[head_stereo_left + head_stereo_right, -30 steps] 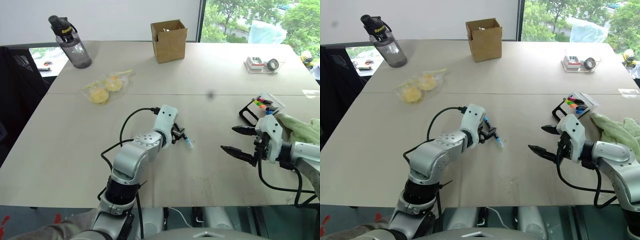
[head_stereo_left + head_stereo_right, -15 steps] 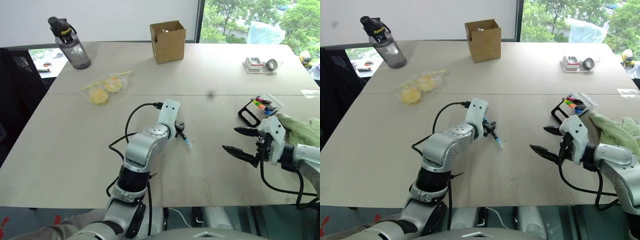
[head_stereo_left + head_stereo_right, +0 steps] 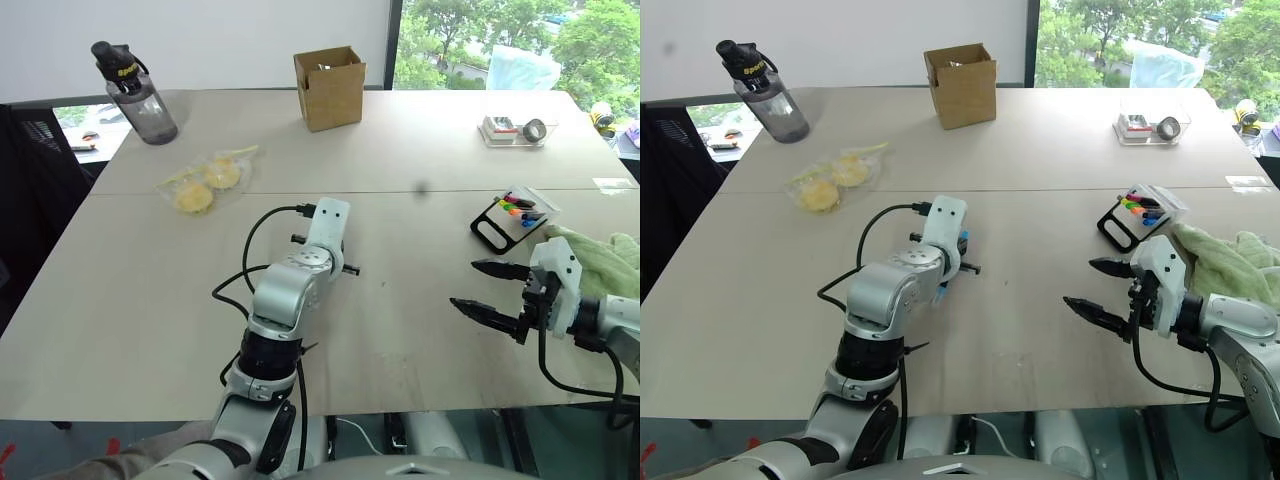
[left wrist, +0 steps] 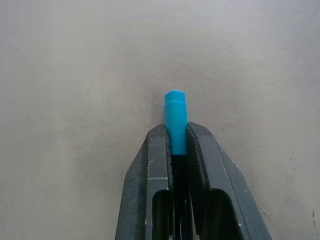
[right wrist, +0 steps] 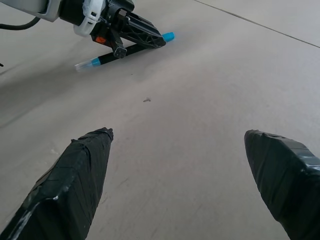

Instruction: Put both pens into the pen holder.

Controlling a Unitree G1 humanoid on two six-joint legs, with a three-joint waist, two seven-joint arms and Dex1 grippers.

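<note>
The left gripper's fingers cover the pen near its solid blue tip, so the right gripper should grab the pen's black body (image 5: 108, 58) beside its clear end.
My left gripper (image 4: 175, 131) is shut on a thin black pen (image 4: 175, 107) with light-blue ends. One blue end sticks out past the fingertips, just above the table. In the right wrist view the same pen (image 5: 107, 58) slants down to the tabletop, with its other blue end trailing behind the left gripper (image 5: 152, 42). My right gripper (image 3: 465, 284) hovers open and empty low over the table, on the right. The pen holder (image 3: 510, 215), a small black rack with colourful marker tips, stands beyond it.
A green cloth (image 3: 600, 260) lies by my right arm. Along the far side of the table (image 3: 420, 340) are a brown cardboard box (image 3: 330, 88), a dark water bottle (image 3: 135, 92), a bag of yellow items (image 3: 205, 180) and a clear tray with tape (image 3: 515, 130).
My left gripper has closed on the blue-ended pen, which earlier lay between its open fingers. The right gripper has stayed open in about the same place.
</note>
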